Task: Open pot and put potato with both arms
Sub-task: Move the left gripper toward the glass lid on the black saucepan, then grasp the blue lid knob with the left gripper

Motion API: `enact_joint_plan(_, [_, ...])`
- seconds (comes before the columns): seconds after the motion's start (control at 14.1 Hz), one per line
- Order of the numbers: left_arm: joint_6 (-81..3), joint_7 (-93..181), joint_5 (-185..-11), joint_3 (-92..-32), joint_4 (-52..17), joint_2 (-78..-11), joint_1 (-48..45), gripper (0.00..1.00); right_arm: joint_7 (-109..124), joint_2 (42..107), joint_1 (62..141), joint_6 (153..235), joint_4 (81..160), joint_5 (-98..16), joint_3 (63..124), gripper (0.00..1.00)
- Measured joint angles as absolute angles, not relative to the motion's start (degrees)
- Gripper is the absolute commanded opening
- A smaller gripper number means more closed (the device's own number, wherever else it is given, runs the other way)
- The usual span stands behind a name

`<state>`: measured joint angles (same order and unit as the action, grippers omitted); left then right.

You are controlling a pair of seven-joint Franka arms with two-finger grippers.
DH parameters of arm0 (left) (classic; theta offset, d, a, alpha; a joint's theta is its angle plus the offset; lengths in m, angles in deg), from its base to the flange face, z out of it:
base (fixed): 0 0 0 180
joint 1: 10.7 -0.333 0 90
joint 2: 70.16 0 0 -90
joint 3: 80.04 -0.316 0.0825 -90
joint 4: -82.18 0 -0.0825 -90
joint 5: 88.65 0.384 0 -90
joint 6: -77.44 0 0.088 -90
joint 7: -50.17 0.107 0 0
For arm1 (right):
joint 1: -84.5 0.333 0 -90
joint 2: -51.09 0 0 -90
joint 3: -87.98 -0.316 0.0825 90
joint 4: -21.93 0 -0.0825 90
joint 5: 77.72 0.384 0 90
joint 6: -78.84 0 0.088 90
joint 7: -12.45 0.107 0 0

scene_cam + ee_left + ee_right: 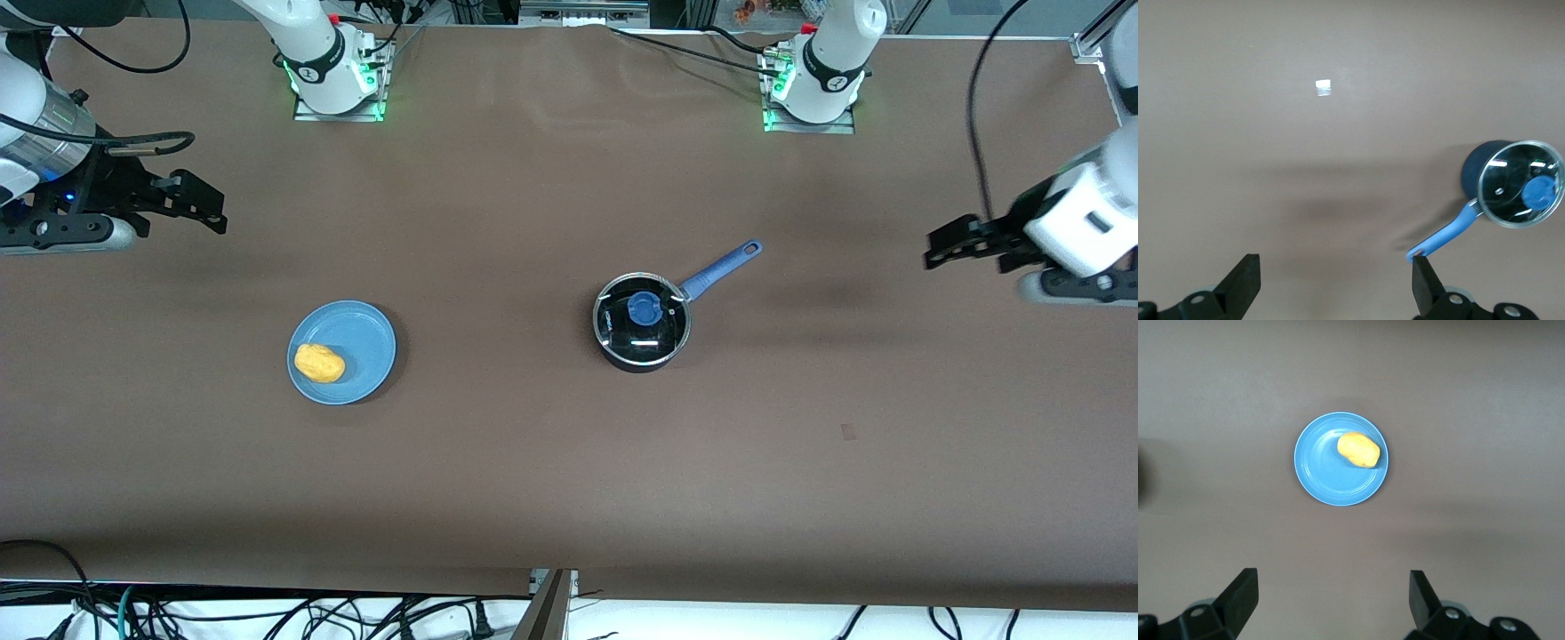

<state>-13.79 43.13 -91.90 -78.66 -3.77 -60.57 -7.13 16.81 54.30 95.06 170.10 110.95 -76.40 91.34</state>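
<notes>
Next, my left gripper grips the glass lid by its blue knob (644, 308) to open the black pot (642, 356).
The black pot (642, 356) stands mid-table, toward the left arm's end, its blue handle (722, 268) pointing toward the bases. A clear glass lid (622, 324) with a blue knob (644, 308) covers it. The yellow-orange potato (319, 363) lies on a light-blue plate (364, 342) toward the right arm's end. My left gripper (933, 249) hangs open and empty off the pot's handle end. In the left wrist view, the left gripper (1335, 267), pot (1475, 170) and handle (1448, 233) show. My right gripper (216, 212) hangs open and empty, with plate (1328, 470) and potato (1359, 449) in its wrist view.
The arms' bases (333, 71) (813, 84) stand at the table's edge farthest from the front camera. A small pale mark (1323, 87) sits on the brown table cover. Cables (267, 613) lie below the table's near edge.
</notes>
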Motion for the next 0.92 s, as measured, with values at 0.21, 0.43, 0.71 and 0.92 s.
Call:
enact_joint_plan(0.21, [-18.1, 31.0, -91.9, -77.0, -3.8, -56.6, -0.4, 1.0, 16.8, 54.3, 94.9, 170.0, 110.9, -76.7, 91.9, 1.0])
enact_joint_plan(0.43, [-22.6, 25.2, -92.0, -74.3, -4.4, -52.7, 2.1, 1.0, 16.8, 54.3, 94.4, 168.9, 111.0, -76.8, 93.8, 1.0])
enact_joint_plan(0.71, [-29.5, 13.7, -92.0, -72.2, -5.3, -47.2, 6.5, 1.0, 16.8, 54.4, 94.3, 168.4, 111.0, -76.8, 95.0, 1.0])
enact_joint_plan(0.92, [-34.4, 5.7, -90.4, -71.9, -5.5, -43.0, 11.3, 1.0, 16.8, 54.5, 94.3, 168.4, 111.0, -76.8, 95.0, 1.0])
